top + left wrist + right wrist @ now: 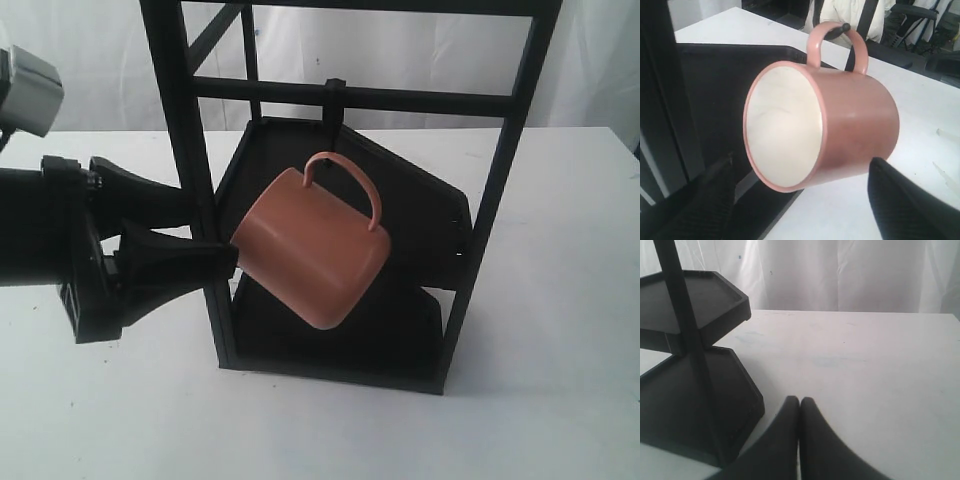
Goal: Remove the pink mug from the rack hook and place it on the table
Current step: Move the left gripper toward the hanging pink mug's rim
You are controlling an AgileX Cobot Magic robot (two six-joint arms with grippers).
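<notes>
My left gripper will next grab the pink mug by its rim (pixel 260 205). The pink mug's loop handle (pixel 357 174) will then stay free to slip off the rack hook.
The pink mug (pixel 312 250) hangs tilted by its loop handle from the rack hook (pixel 333 103) on the crossbar of the black rack (pixel 178 140). Its cream mouth faces left. My left gripper (pixel 212 232) reaches in from the left at the rack's front post, open, with its fingers on either side of the mug's rim and apart from it. In the left wrist view the pink mug (pixel 840 125) fills the middle, the rack hook (pixel 842 27) pokes through the handle, and the left gripper (pixel 802 164) straddles the rim. My right gripper (pixel 800 401) is shut and empty over the table (pixel 875 370).
Two black tray shelves (pixel 420 210) sit behind and below the mug. The rack's front posts (pixel 495 200) flank it. White table (pixel 560 330) spreads out on the rack's right and front. In the right wrist view the trays (pixel 695 300) stand close beside the gripper.
</notes>
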